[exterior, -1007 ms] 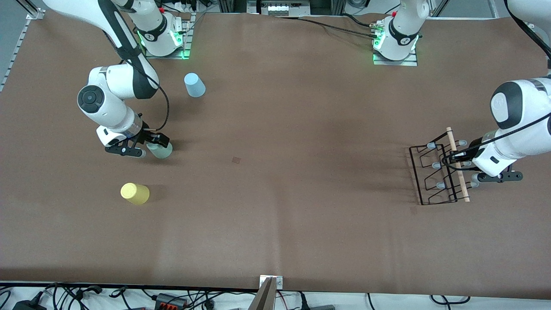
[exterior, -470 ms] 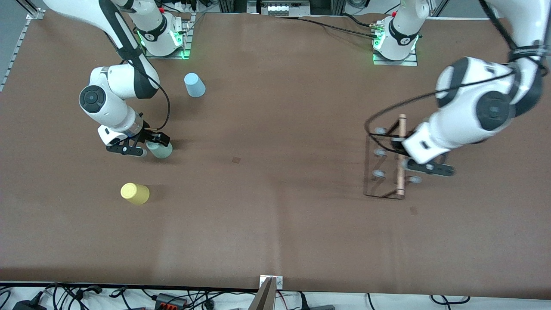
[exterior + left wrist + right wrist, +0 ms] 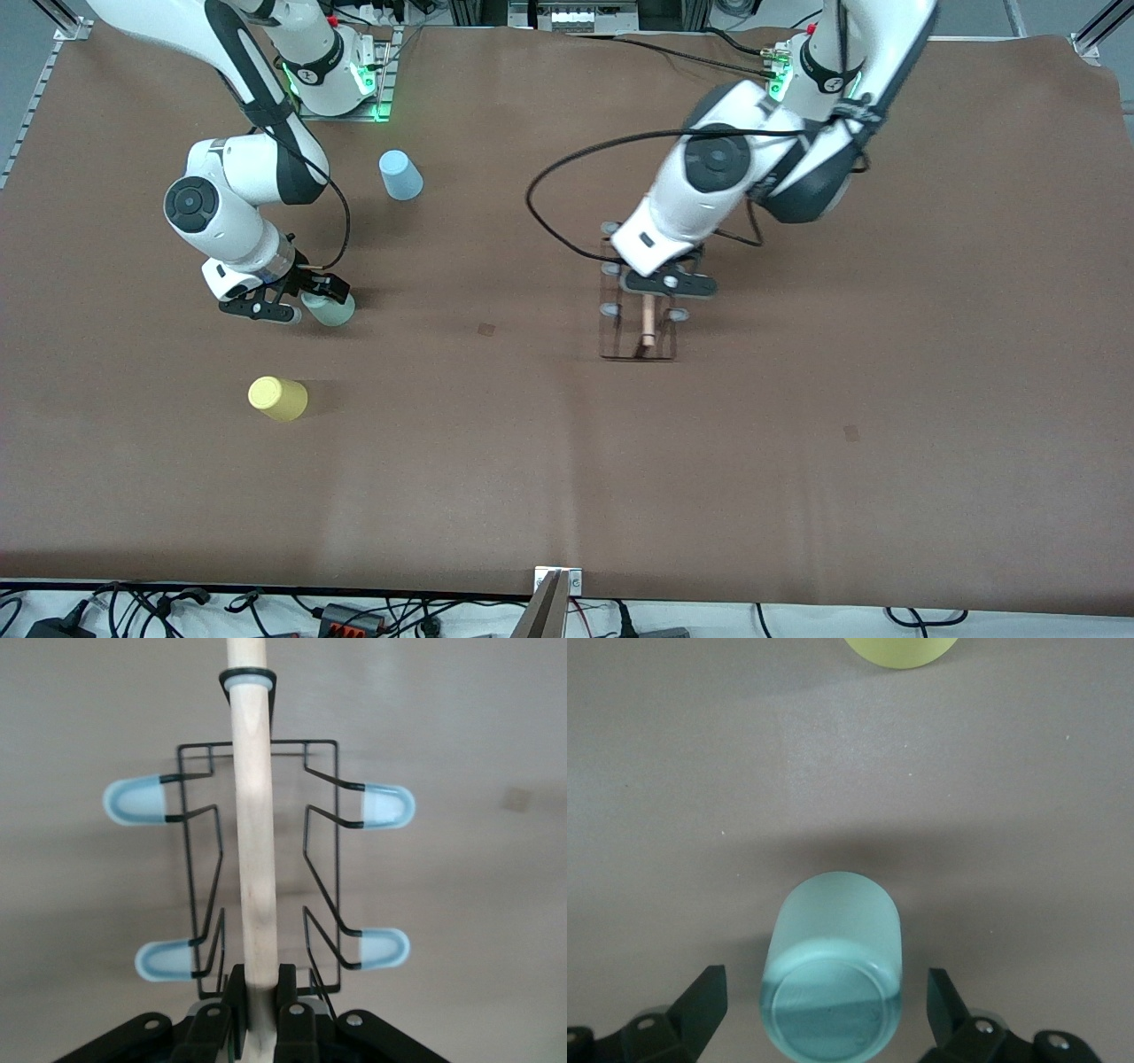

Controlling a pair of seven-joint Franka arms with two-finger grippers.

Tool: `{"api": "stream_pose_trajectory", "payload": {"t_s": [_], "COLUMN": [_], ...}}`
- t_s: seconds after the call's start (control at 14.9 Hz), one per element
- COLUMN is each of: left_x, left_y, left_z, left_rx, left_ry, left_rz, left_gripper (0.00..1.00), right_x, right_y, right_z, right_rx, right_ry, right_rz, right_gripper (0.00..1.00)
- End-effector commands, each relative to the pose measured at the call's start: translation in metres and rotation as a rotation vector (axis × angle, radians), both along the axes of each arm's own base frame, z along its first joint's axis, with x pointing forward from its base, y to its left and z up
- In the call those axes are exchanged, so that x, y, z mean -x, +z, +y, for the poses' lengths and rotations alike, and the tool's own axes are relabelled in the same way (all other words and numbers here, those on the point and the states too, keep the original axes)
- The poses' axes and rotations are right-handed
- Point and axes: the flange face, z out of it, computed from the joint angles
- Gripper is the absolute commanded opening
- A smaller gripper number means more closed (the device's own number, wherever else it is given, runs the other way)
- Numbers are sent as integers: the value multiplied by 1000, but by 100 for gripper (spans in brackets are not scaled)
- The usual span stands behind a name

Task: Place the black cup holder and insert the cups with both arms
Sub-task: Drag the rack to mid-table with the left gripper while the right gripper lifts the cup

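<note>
My right gripper grabs the pale grey-green cup (image 3: 332, 309) by its sides near the closed base next, to insert it into the black cup holder (image 3: 640, 330).
The black cup holder (image 3: 640, 330) hangs over the middle of the table, its wooden rod (image 3: 252, 859) clamped in my left gripper (image 3: 660, 285), which is shut on it (image 3: 257, 992). Light blue-tipped pegs (image 3: 133, 803) stick out on both sides of the wire frame. My right gripper (image 3: 306, 299) stands open at table level toward the right arm's end. The pale grey-green cup (image 3: 332, 309) sits upside down between its fingers (image 3: 704, 992) without touching them. That cup (image 3: 837, 939) fills the gap in the right wrist view. The yellow cup (image 3: 277, 398) lies nearer the front camera, and the light blue cup (image 3: 400, 175) farther from it.
The brown table cover (image 3: 496, 461) stretches wide and bare between the cups and the holder. The yellow cup's edge (image 3: 902, 650) shows just past the grey-green one. Cables and plugs (image 3: 345, 616) lie along the table's near edge.
My left arm has swung the cup holder from the left arm's end of the table to over the middle. The right gripper has stayed open around the grey-green cup.
</note>
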Motion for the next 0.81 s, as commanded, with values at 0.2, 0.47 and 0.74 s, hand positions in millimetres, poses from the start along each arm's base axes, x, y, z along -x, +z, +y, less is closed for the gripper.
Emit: {"api": "stream_pose_trajectory", "payload": {"t_s": [0.2, 0.47, 0.74], "left_x": [5, 12, 14], "left_y": [-18, -24, -27], "left_z": [-55, -63, -63], "left_rx": [23, 3, -17], "left_ry": [48, 13, -3], "left_rz": [5, -8, -18], "left_gripper": [1, 12, 99], "right_x": [2, 2, 0], "right_y": [-3, -4, 1], "right_z": [-5, -2, -2], "right_rx": [-8, -8, -9], "right_ry": [-6, -11, -14], "right_rz": [-16, -14, -18], "right_gripper": [79, 70, 31]}}
